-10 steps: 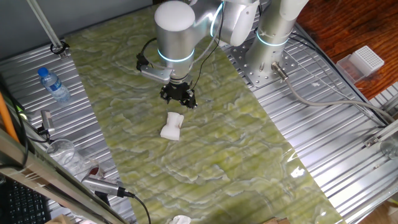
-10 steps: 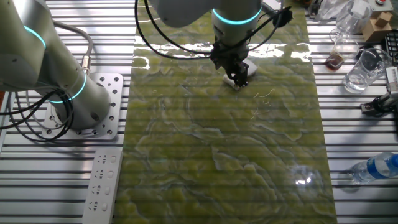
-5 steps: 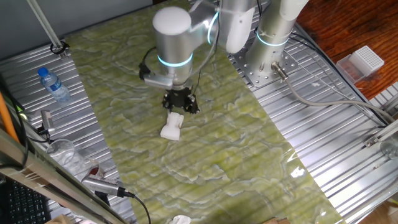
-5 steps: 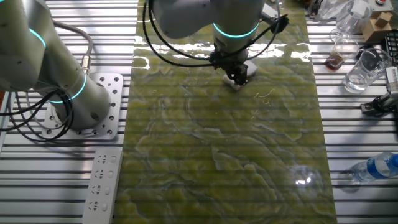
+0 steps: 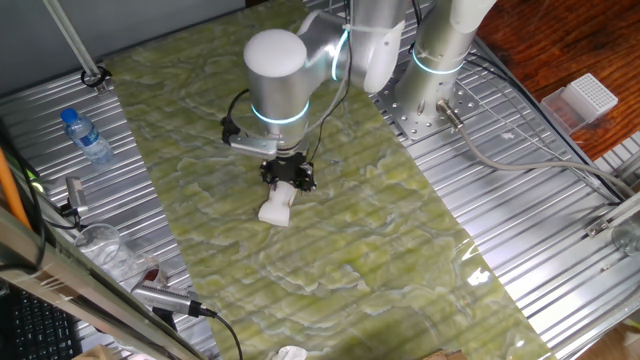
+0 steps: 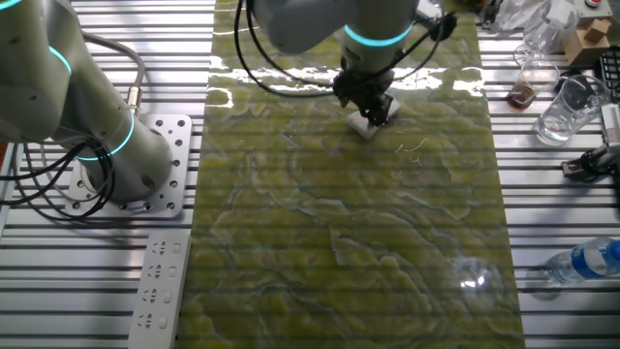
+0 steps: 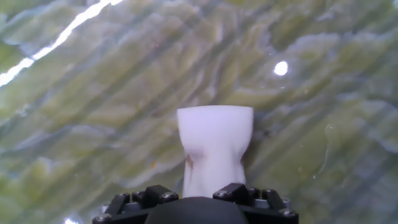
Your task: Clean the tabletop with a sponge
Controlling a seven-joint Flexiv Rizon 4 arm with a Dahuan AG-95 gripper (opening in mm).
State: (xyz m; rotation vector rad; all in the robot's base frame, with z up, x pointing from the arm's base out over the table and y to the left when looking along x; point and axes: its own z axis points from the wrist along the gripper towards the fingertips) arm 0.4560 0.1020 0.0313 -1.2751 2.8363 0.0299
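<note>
The sponge needs to be reached by my gripper and grabbed by its narrow middle (image 5: pixel 281 200), so that its broad side (image 5: pixel 275 214) stays free to wipe the tabletop clean.
The sponge (image 5: pixel 275 207), a white soft block with a pinched waist, lies on the green-yellow marbled tabletop (image 5: pixel 400 230). My gripper (image 5: pixel 287 182) is down over the sponge's far end, jaws still spread to either side of it; I see no squeeze. In one fixed view the gripper (image 6: pixel 373 107) covers much of the sponge (image 6: pixel 361 125), well in from the tabletop's (image 6: pixel 339 242) far edge. In the hand view the sponge (image 7: pixel 214 143) stretches away from the gripper's black body (image 7: pixel 196 208) over the tabletop (image 7: pixel 93 93); the fingertips are hidden.
A water bottle (image 5: pixel 85 135) and a clear glass (image 5: pixel 100 245) stand on the ribbed metal at the left. A ragged white scrap (image 5: pixel 290 352) lies at the front edge. The arm's base (image 5: pixel 430 110) is at the back. A power strip (image 6: pixel 155 281) lies beside the tabletop.
The gripper has come down and slightly forward, from above and behind the sponge onto its far end. The sponge has not moved.
</note>
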